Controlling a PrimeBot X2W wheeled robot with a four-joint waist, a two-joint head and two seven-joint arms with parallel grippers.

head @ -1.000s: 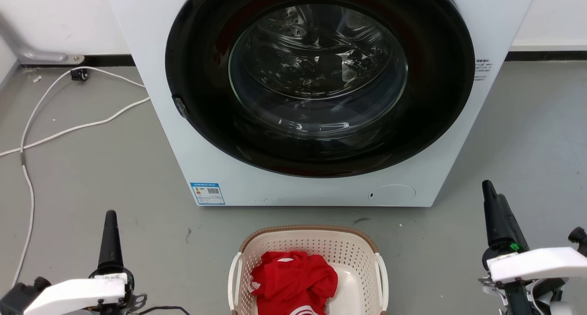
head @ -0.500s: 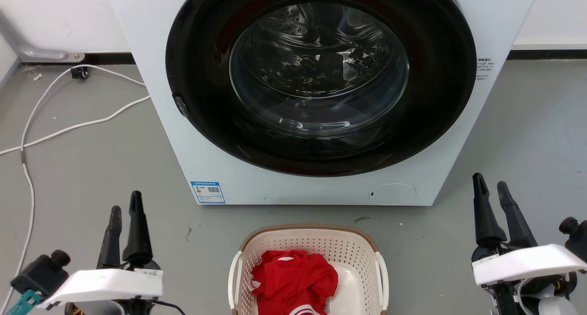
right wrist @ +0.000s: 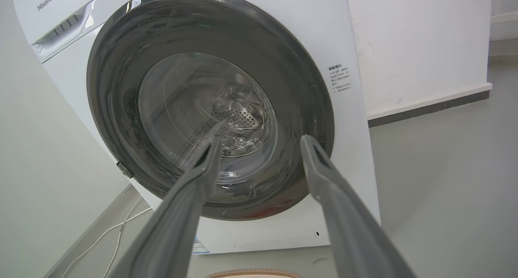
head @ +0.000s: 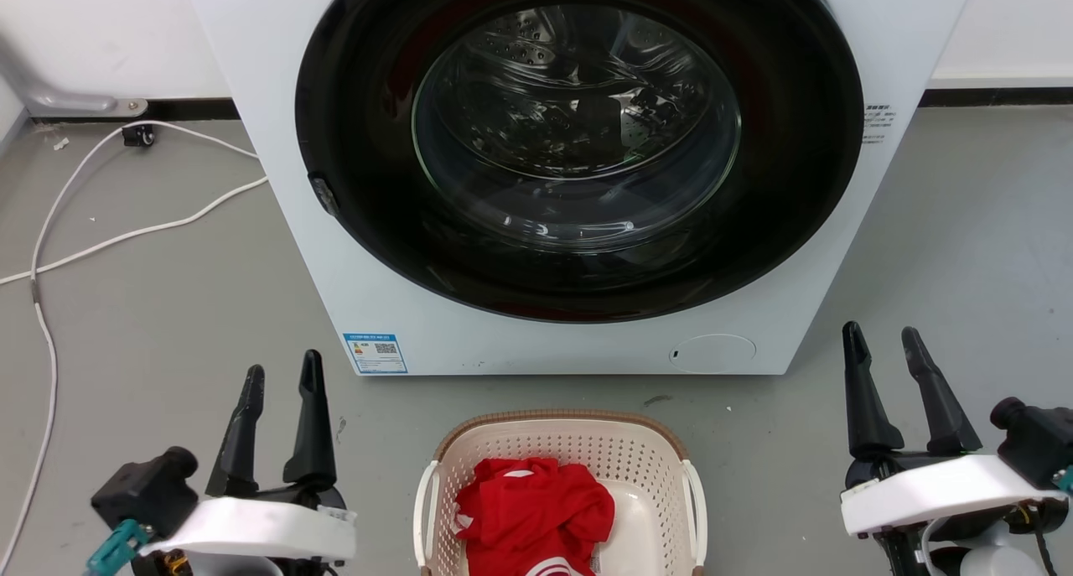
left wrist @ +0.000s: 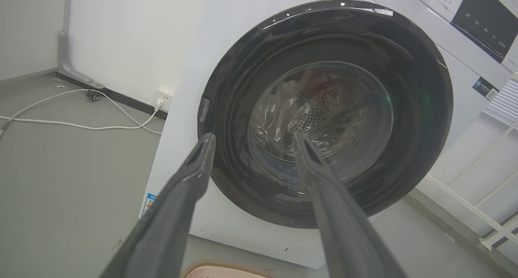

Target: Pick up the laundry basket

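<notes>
The laundry basket's body is far wider than my open fingers, so my right gripper next needs the slim white handle farther from the red garment.
The laundry basket, cream with perforated walls, a brown woven-look rim and white side handles, stands on the floor at the bottom centre of the head view, with a red garment inside. Its rim peeks in at the bottom of the left wrist view, and the rim also edges into the right wrist view. My left gripper is open, left of the basket and apart from it. Off to the basket's right, also clear of it, my right gripper is open. Both hold nothing.
A white front-loading washer with a dark round door stands just behind the basket. White cables run over the grey floor at the left. A white wall with a dark skirting strip lies behind.
Both grippers have turned so that their two fingers show spread apart. The left one has moved right toward the basket, and the right one has shifted slightly left.
</notes>
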